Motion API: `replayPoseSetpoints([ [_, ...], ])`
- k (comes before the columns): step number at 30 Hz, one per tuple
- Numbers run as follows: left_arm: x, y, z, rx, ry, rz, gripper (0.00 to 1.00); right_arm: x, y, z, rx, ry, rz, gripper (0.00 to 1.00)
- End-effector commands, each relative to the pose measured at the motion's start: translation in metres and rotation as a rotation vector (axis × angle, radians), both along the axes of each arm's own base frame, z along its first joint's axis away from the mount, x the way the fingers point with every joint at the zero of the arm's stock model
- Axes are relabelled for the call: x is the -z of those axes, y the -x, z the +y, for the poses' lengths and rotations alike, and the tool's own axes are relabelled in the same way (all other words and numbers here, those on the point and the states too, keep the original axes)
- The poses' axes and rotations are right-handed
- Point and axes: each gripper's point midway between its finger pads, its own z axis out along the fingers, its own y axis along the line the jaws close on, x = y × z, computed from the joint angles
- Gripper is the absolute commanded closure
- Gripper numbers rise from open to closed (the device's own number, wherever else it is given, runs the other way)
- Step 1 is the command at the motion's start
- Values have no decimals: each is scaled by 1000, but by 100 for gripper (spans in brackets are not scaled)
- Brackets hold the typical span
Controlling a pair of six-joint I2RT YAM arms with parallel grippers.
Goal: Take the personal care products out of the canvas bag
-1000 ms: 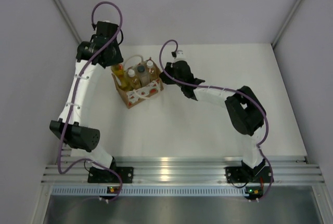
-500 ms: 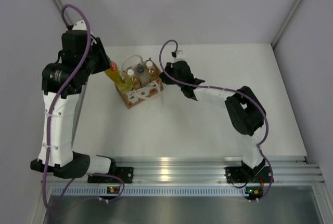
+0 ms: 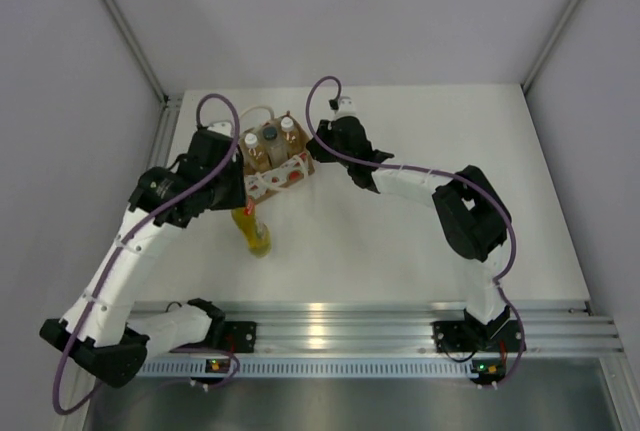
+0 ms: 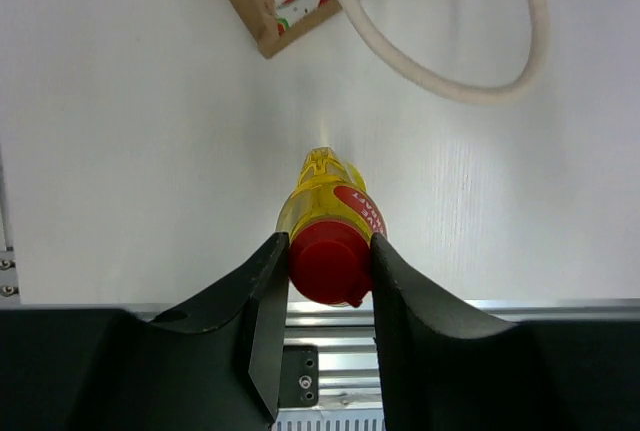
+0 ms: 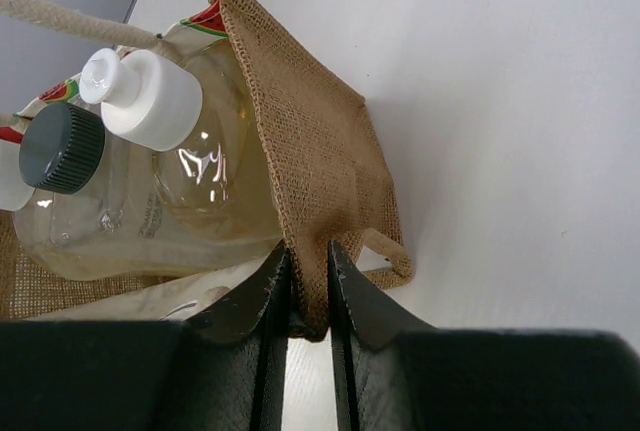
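Note:
The amber bottle is hanging cap-up and would likely drop if I opened now, so my left gripper should keep holding it and first lower it about 7 cm and move it about 3 cm to the right, until the bottle's base is on the tabletop.
The canvas bag (image 3: 272, 181) stands at the table's back left. My right gripper (image 3: 312, 151) is shut on its brown side edge (image 5: 310, 151), pinching the cloth between the fingers of the right gripper (image 5: 308, 261). Inside the bag are a white-capped bottle (image 5: 150, 101), a dark-capped bottle (image 5: 62, 146) and the edge of another white cap (image 5: 8, 191). In front of the bag, my left gripper (image 4: 330, 251) is shut on the red cap of an amber bottle (image 4: 325, 191). That bottle (image 3: 257, 234) hangs cap-up, low over the table. Whether its base touches the table I cannot tell.
A white looped handle (image 4: 480, 71) of the bag sticks out above the white table (image 3: 420, 251). An aluminium rail (image 3: 330, 326) runs along the near edge. Grey walls close the left, back and right sides.
My left arm has lifted the red-capped bottle out of the bag and swung it toward the near side, down in front of the bag. The right gripper has kept its hold on the bag.

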Motion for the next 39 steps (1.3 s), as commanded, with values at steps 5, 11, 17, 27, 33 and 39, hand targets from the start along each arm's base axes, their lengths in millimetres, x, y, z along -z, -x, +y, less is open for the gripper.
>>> replayPoseSetpoints([
  [5, 22, -1, -28, -93, 45, -199, 100, 15, 8, -9, -14, 96, 50, 100],
  [11, 53, 8, -40, -154, -1, -259, 100, 13, 10, -10, -16, 103, 51, 100],
  [17, 74, 9, -41, -166, -27, -229, 100, 18, 13, -12, -15, 113, 61, 100],
  [27, 57, 9, -47, -122, -7, -237, 28, 16, 13, -13, -12, 115, 63, 99],
  [33, -9, -2, -43, -136, 33, -361, 2, 22, 13, -15, -7, 128, 69, 99],
  [39, -40, -47, -22, -301, -37, -402, 2, 21, 14, -12, -23, 109, 72, 98],
])
